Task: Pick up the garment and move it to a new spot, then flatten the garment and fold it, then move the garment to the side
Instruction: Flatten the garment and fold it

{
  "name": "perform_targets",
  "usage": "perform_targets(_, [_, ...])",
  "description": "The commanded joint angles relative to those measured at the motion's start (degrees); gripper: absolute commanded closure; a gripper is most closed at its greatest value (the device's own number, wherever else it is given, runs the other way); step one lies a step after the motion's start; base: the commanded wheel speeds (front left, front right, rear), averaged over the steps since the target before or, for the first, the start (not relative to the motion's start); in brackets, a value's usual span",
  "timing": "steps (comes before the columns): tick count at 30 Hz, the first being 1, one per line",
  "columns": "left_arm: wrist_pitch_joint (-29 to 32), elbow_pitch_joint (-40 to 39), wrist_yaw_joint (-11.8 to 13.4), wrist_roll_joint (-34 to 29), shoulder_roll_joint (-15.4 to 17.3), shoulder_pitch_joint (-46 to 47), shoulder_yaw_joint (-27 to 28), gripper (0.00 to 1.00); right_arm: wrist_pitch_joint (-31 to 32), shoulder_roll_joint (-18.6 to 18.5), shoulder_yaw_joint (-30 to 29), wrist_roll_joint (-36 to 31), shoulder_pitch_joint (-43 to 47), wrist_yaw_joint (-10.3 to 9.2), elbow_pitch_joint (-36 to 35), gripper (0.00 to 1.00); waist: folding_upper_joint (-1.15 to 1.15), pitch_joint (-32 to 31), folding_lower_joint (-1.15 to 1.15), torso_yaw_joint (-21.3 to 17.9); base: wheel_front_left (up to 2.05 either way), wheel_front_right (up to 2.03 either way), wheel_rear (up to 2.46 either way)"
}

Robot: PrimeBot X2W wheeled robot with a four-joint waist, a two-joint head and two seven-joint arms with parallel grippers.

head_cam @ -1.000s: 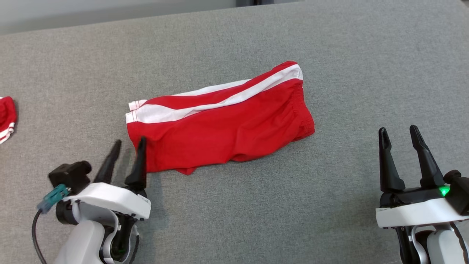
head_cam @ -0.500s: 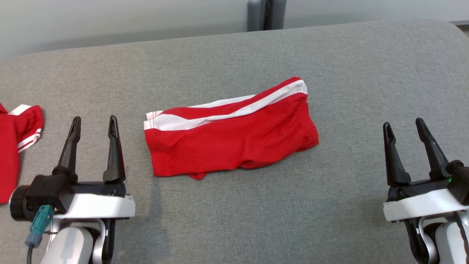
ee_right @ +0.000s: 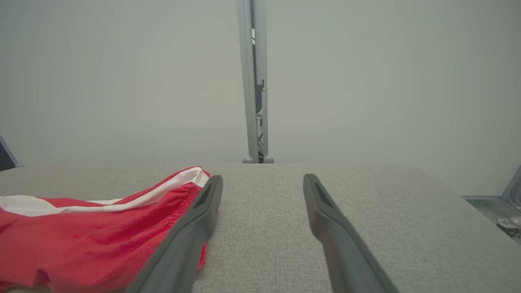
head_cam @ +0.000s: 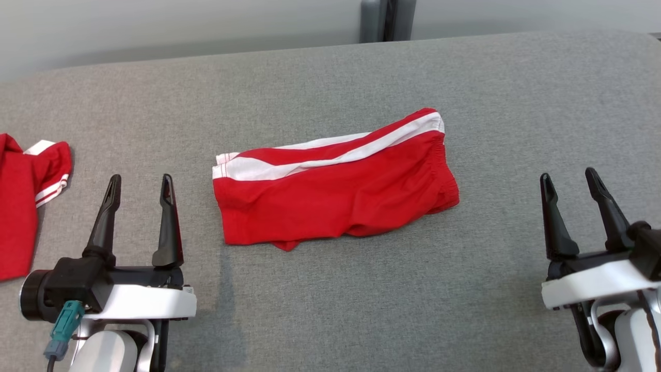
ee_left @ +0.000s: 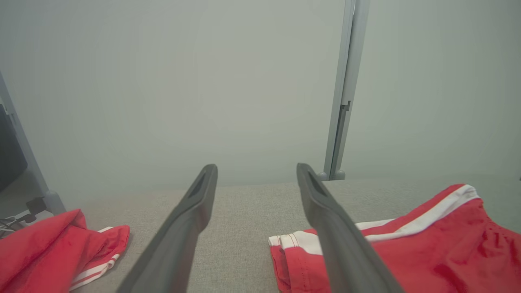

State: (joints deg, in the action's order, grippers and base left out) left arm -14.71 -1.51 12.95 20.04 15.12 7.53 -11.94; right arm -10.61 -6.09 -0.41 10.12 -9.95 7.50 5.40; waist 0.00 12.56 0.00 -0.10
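Note:
The red shorts are to be folded, so the robot's right gripper next needs to grip their elastic waistband (head_cam: 432, 143) beside the white side stripe (head_cam: 396, 132).
The garment (head_cam: 335, 188) is a pair of red shorts with a white side stripe, folded and lying flat mid-table; it also shows as the garment (ee_left: 427, 248) at the right of the left wrist view and the garment (ee_right: 97, 240) at the left of the right wrist view. My left gripper (head_cam: 139, 185) stands open at the lower left, a short way left of the shorts' leg end, holding nothing. Its open jaws frame grey table and a corner of the shorts' hem in the left wrist view (ee_left: 256, 175). My right gripper (head_cam: 568, 178) is open at the lower right, well clear of the waistband, empty (ee_right: 262, 183).
A second red garment with white trim (head_cam: 26, 196) lies at the table's left edge, also seen as the red garment (ee_left: 53, 248). The grey fabric table (head_cam: 330, 310) ends at a pale wall with a grey post (head_cam: 382, 20) behind. A metal fitting (ee_right: 504, 207) sits past the right edge.
My left gripper drew back from the shorts' left edge and now stands upright to their left. The head camera shifted, so the wall and the left red garment show more. The right gripper held still.

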Motion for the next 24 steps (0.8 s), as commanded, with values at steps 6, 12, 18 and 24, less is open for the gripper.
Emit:
perform_targets(6, [0.22, -0.47, -0.28, -0.09, -0.79, 1.97, -1.27, 0.0, 1.93, -1.79, 2.51, 1.51, -6.49, -0.02, 4.92, 0.0, 0.0, 2.45, 0.0, 2.23, 0.0, 0.0, 0.0])
perform_targets(12, [0.06, 0.74, -1.36, -0.02, -2.07, 4.12, -2.94, 0.0, 2.94, -1.81, 9.04, 4.28, -14.68, -0.02, 15.21, 0.0, 0.0, 5.29, 0.0, 5.0, 0.0, 0.0, 0.0])
perform_targets(18, [-0.17, 2.16, -2.33, 0.06, -3.2, 5.98, -3.62, 0.0, 2.55, -0.52, 12.44, 7.37, -20.0, -0.02, 26.37, 0.0, 0.0, 7.59, 0.0, 7.01, 0.0, 0.0, 0.0])
perform_targets(24, [-0.35, 3.1, -3.04, -0.11, -3.91, 6.8, -3.45, 0.0, 0.73, 0.34, 11.89, 10.67, -22.26, -0.03, 35.56, 0.0, 0.0, 8.62, 0.0, 7.3, 0.0, 0.0, 0.0])
